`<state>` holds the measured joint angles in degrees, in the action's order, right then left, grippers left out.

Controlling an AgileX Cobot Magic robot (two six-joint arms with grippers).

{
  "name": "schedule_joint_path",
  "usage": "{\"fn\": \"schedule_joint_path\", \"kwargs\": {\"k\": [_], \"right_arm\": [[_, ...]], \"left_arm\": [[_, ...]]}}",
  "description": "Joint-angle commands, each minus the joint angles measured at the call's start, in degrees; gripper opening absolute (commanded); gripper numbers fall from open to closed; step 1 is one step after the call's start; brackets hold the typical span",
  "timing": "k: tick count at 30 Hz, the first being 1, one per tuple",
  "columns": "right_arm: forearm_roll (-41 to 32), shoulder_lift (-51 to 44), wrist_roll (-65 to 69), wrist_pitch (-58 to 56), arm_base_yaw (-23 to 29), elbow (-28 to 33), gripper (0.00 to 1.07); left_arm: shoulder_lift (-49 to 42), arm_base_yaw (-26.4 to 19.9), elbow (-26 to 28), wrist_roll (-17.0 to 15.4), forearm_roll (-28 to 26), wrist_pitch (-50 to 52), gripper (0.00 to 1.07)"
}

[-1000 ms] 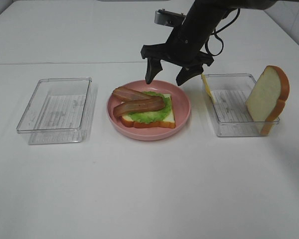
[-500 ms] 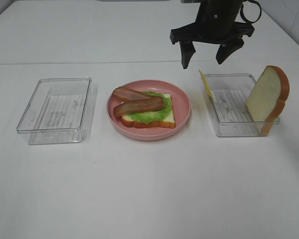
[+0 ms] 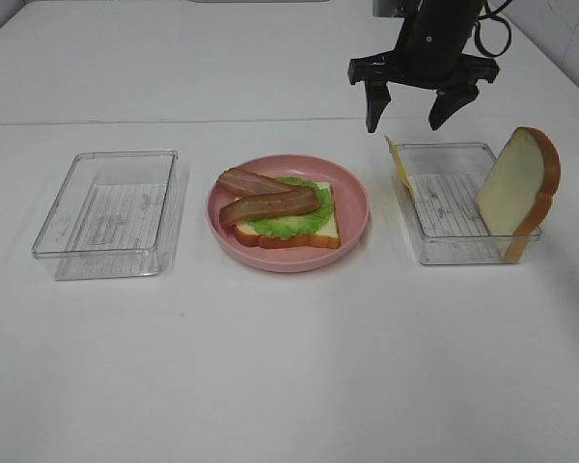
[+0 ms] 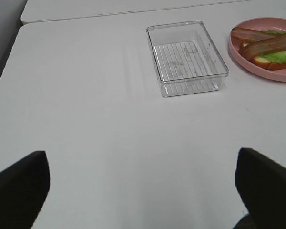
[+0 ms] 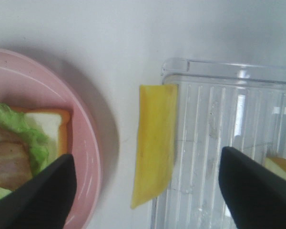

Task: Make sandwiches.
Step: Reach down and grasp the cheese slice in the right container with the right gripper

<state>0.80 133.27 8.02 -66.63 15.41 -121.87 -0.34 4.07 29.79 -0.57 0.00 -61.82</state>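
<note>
I need to lower my right gripper before I close it on the yellow cheese slice, because both fingers end above the slice's upper edge (image 3: 391,143) and the tray (image 3: 450,193).
On the pink plate (image 3: 352,217) lies a bread slice (image 3: 323,231) topped with green lettuce (image 3: 285,222) and two bacon strips (image 3: 268,204). A thin yellow cheese slice (image 3: 399,166) leans on the left wall of the right clear tray (image 3: 444,251); a second bread slice (image 3: 521,188) stands upright at that tray's right end. My right gripper (image 3: 405,123) hangs open above the tray's far left corner, over the cheese (image 5: 155,140), holding nothing. In the left wrist view my left gripper (image 4: 143,191) is open over bare table, its fingertips (image 4: 19,186) dark at the frame's corners.
An empty clear tray (image 3: 111,212) sits left of the plate, also visible in the left wrist view as the tray (image 4: 187,59) beside the plate (image 4: 257,59). White table (image 3: 289,367) stretches toward the front edge.
My right gripper has moved from above the plate's far rim to the right and up, now over the cheese end of the right tray. Its jaws stayed open.
</note>
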Motion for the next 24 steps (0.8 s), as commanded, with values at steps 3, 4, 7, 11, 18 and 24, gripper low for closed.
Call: {"fn": "schedule_joint_path", "kwargs": {"k": [3,4,7,11,18,24], "right_arm": [[-0.8,4.0,-0.5,-2.1,-0.2,-3.8,0.78],[-0.8,5.2,-0.5,-2.8,-0.3,-4.6,0.78],[-0.2,6.4,-0.5,-3.4,-0.3,-4.8,0.78],[-0.1,7.2,-0.5,-3.6,-0.3,-4.8,0.78],[0.6,7.6,-0.5,-4.0,-0.3,-4.8,0.73],[3.3,7.6,-0.5,-4.8,-0.3,-4.8,0.57]], "left_arm": [[-0.9,0.3,-0.1,-0.1,0.3,0.2,0.98],[-0.9,0.3,-0.1,-0.1,0.3,0.2,0.98],[-0.9,0.3,-0.1,-0.1,0.3,0.2,0.98],[-0.9,0.3,-0.1,-0.1,0.3,0.2,0.98],[-0.9,0.3,-0.1,-0.1,0.3,0.2,0.98],[-0.9,0.3,-0.1,-0.1,0.3,0.2,0.98]]}}
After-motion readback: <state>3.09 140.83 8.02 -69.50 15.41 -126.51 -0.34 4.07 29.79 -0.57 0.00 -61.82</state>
